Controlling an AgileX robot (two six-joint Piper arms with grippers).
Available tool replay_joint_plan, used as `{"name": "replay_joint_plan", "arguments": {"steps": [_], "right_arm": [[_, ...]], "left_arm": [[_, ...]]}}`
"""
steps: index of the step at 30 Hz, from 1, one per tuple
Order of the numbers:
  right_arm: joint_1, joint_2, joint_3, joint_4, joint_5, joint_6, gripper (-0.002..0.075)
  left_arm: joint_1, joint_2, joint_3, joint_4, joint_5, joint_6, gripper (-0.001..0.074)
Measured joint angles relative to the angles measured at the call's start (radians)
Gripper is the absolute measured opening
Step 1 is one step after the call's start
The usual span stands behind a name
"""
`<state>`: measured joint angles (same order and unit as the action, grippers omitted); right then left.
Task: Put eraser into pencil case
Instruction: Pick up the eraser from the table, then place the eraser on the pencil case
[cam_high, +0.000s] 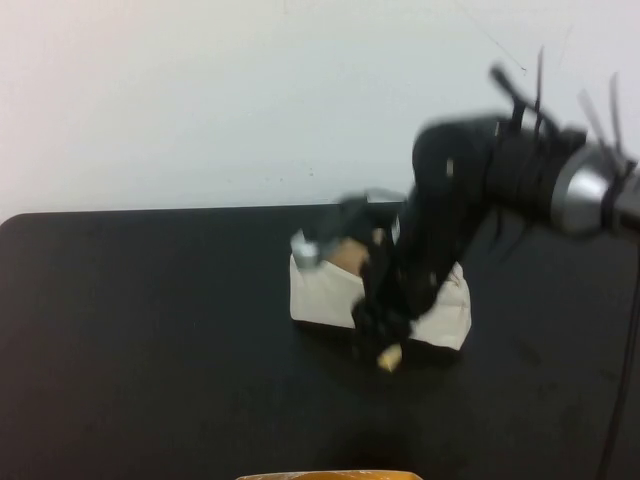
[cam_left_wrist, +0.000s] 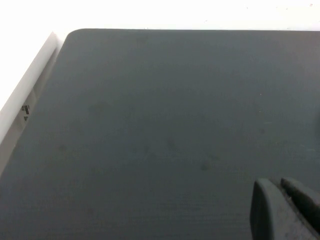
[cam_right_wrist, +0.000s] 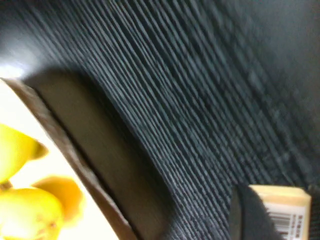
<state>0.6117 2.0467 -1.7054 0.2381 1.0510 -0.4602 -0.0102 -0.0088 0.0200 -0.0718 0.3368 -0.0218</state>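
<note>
My right gripper should stay closed on the eraser (cam_high: 388, 358) until it has moved about 6 cm up and about 9 cm across, over the open top of the pencil case (cam_high: 325, 292), because the eraser is hanging in front of the pencil case and it's too early to let go.
The pencil case (cam_high: 325, 292), a cream-white pouch with tan lining showing at its top, lies near the middle of the black table. My right gripper (cam_high: 383, 345) hangs just in front of the pouch's near side, motion-blurred, shut on the eraser (cam_high: 388, 358). In the right wrist view the cream-yellow eraser (cam_right_wrist: 285, 207) with its barcode label sits between the fingers (cam_right_wrist: 250, 217), above the table. My left gripper (cam_left_wrist: 282, 200) shows only in the left wrist view, shut and empty over bare table. The left arm is out of the high view.
The black table (cam_high: 150, 330) spreads to the left and front of the pouch. A flat yellow-orange thing (cam_high: 325, 475) pokes in at the front edge; the right wrist view shows it as a box (cam_right_wrist: 30, 200) with yellow fruit. A white wall stands behind.
</note>
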Motion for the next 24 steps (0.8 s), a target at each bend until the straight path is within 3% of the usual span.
{"name": "replay_joint_plan", "arguments": {"steps": [4,8,12,19,24], "right_arm": [[0.0,0.0,-0.179,-0.007,0.105,0.0,0.0207],[0.001,0.0,-0.311,-0.121,0.07,-0.02,0.0206],[0.001,0.004,-0.326,-0.263,0.006,-0.018,0.0207],[0.001,0.078,-0.328,-0.3,-0.011,0.037,0.021],[0.001,0.101,-0.328,-0.3,-0.022,0.099,0.0384]], "left_arm": [[0.0,0.0,0.0,0.0,0.0,0.0,-0.0001],[0.0,0.0,0.0,0.0,0.0,0.0,-0.0001],[0.0,0.0,0.0,0.0,0.0,0.0,-0.0001],[0.0,0.0,0.0,0.0,0.0,0.0,-0.0001],[0.0,0.0,0.0,0.0,0.0,0.0,-0.0001]]}}
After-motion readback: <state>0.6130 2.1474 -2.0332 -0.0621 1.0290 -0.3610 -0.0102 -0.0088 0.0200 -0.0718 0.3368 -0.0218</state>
